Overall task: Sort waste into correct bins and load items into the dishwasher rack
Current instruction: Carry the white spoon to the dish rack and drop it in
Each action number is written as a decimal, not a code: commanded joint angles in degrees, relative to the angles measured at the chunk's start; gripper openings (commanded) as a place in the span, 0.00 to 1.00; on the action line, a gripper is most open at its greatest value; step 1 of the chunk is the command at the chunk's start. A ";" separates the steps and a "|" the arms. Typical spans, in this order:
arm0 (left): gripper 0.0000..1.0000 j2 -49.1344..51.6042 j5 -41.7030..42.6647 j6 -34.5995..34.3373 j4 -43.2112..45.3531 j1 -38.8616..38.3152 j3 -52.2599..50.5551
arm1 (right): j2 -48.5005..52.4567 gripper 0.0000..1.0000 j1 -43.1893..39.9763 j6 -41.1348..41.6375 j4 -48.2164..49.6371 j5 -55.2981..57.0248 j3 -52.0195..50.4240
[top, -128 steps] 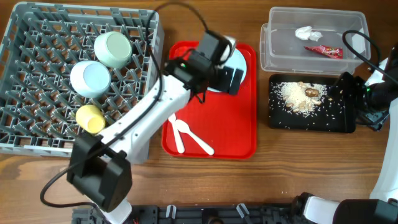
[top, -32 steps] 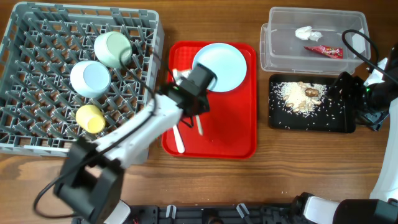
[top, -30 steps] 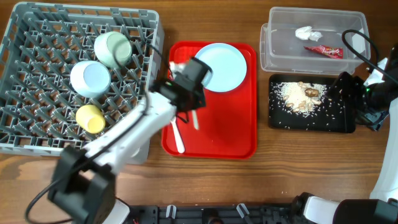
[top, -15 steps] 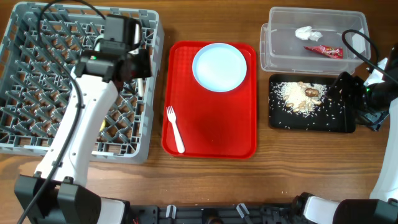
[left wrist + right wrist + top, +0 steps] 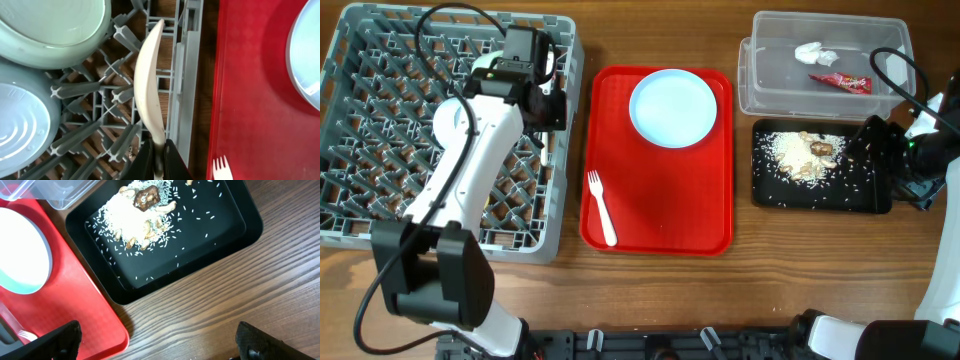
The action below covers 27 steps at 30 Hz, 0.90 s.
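The white spoon lies over the rack's wires inside the rack's side and would rest there if released, so my left gripper opens next.
My left gripper is shut on the handle of a white plastic spoon. The spoon's bowl is over the wires just inside the right edge of the grey dishwasher rack, next to a pale green bowl and a pale blue-white bowl. In the overhead view this gripper hangs at the rack's right side, and the arm hides the bowls. A light blue plate and a white tined utensil lie on the red tray. My right gripper stands open over bare wood, nothing between its fingers.
A clear tub at the back right holds a white tissue and a red wrapper. In front of it a black tray carries rice and brown bits. A cable loops over the rack.
The left gripper lifted one spoon off the red tray and carried it left to the rack's right edge. One utensil stays on the tray. The right arm has not moved.
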 commanded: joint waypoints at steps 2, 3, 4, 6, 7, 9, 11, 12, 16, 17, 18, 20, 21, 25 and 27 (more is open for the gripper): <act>0.04 0.81 -0.76 1.09 0.87 0.24 0.70 | -1.16 1.00 -0.20 -1.16 -0.07 -0.96 0.98; 0.04 0.81 -0.79 1.09 0.98 0.28 0.70 | -1.16 1.00 -0.20 -1.16 -0.07 -0.98 0.98; 0.04 0.81 -0.79 1.09 1.01 0.28 0.70 | -1.16 1.00 -0.20 -1.16 -0.07 -0.96 0.98; 0.06 0.81 -0.76 1.09 1.20 0.28 0.72 | -1.16 1.00 -0.20 -1.16 -0.07 -0.96 0.98; 0.06 0.81 -0.79 1.09 1.20 0.28 0.70 | -1.16 1.00 -0.20 -1.18 -0.04 -0.98 0.98; 0.08 0.81 -0.79 1.09 1.18 0.28 0.70 | -1.16 1.00 -0.20 -1.16 -0.04 -0.98 0.98; 0.21 0.81 -0.79 1.09 1.18 0.28 0.70 | -1.16 1.00 -0.20 -1.16 -0.04 -0.98 0.98; 0.24 0.81 -0.79 1.09 1.18 0.28 0.72 | -1.16 1.00 -0.20 -1.16 -0.04 -0.98 0.98; 0.42 0.81 -0.79 1.07 1.18 0.28 0.72 | -1.16 1.00 -0.20 -1.18 -0.04 -0.98 0.98; 0.42 0.79 -0.76 1.05 1.18 0.26 0.72 | -1.16 1.00 -0.20 -1.16 -0.04 -0.96 0.98; 0.43 0.66 -0.76 0.83 1.18 0.26 0.74 | -1.16 1.00 -0.20 -1.18 -0.04 -0.98 0.98; 0.44 -0.07 0.28 0.63 1.11 0.13 0.79 | -1.16 1.00 -0.20 -1.16 -0.04 -0.98 0.98; 0.45 -0.74 1.66 0.61 1.14 -0.07 0.81 | -1.16 1.00 -0.20 -1.16 -0.07 -0.98 0.98; 0.49 -4.98 8.35 -5.14 0.98 -2.10 0.79 | -1.16 1.00 -0.20 -1.14 -0.02 -0.96 0.98; 0.50 -6.32 11.47 -10.73 0.24 -3.80 0.79 | -1.16 1.00 -0.20 -1.16 0.00 -0.96 0.98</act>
